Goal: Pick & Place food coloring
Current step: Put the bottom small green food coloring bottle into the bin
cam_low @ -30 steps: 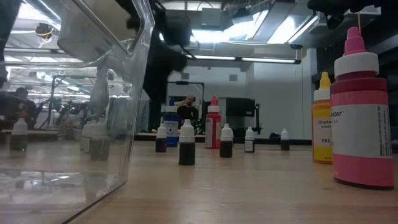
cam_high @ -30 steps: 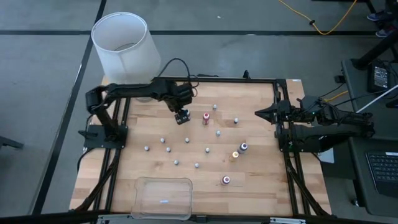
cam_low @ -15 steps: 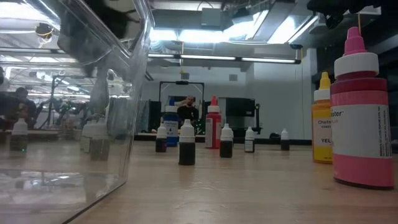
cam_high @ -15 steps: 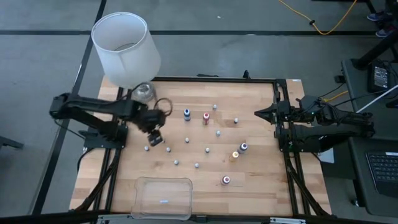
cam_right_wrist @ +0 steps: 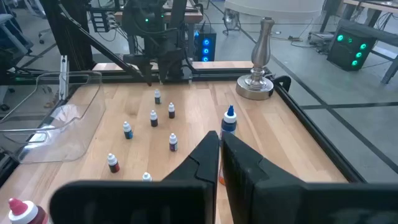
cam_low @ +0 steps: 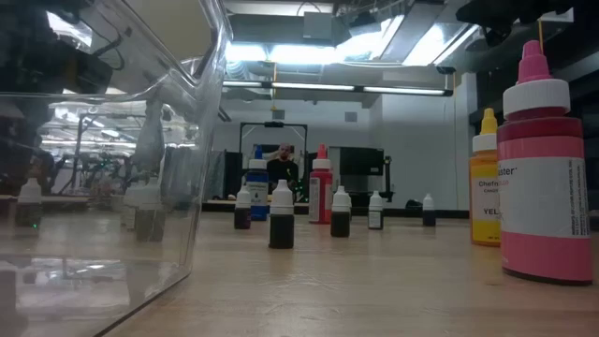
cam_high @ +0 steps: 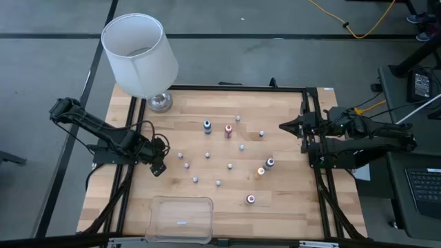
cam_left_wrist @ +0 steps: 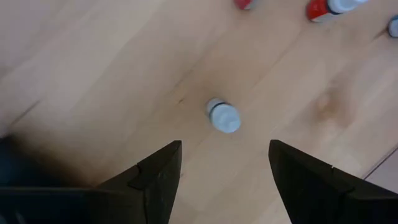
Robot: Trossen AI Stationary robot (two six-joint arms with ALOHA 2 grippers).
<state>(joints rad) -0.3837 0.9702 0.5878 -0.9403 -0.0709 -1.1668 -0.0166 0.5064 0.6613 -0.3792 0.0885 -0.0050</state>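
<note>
I need to place the tiny bottle in the clear plastic container, so my left gripper next grabs its body below the cap (cam_left_wrist: 215,104).
Several tiny food coloring bottles stand upright on the wooden table (cam_high: 282,207), among them a blue one (cam_high: 207,126), a red one (cam_high: 228,129), an orange one (cam_high: 260,171) and a dark purple one (cam_high: 270,163). My left gripper (cam_high: 158,167) hovers open near the table's left edge, pointing steeply down. In its wrist view a pale-topped tiny bottle (cam_left_wrist: 222,116) stands just beyond the fingertips of the left gripper (cam_left_wrist: 224,144), untouched. My right gripper (cam_high: 282,126) waits shut, raised above the table's right edge and pointing level toward the left; its wrist view shows the right gripper (cam_right_wrist: 219,149) with its fingers together.
A clear plastic container (cam_high: 182,218) sits at the near edge, left of centre. A white-shaded lamp (cam_high: 140,55) stands on its metal base (cam_high: 160,103) at the far left corner. A pink bottle (cam_high: 250,200) stands near the front right. Black frame rails (cam_high: 313,172) border the table.
My left gripper has swung from the blue bottle at the far middle toward the table's left and near edges, sinking a little and rolling its wrist. It now hangs over a tiny bottle near the left edge. The blue bottle stands where the gripper was.
</note>
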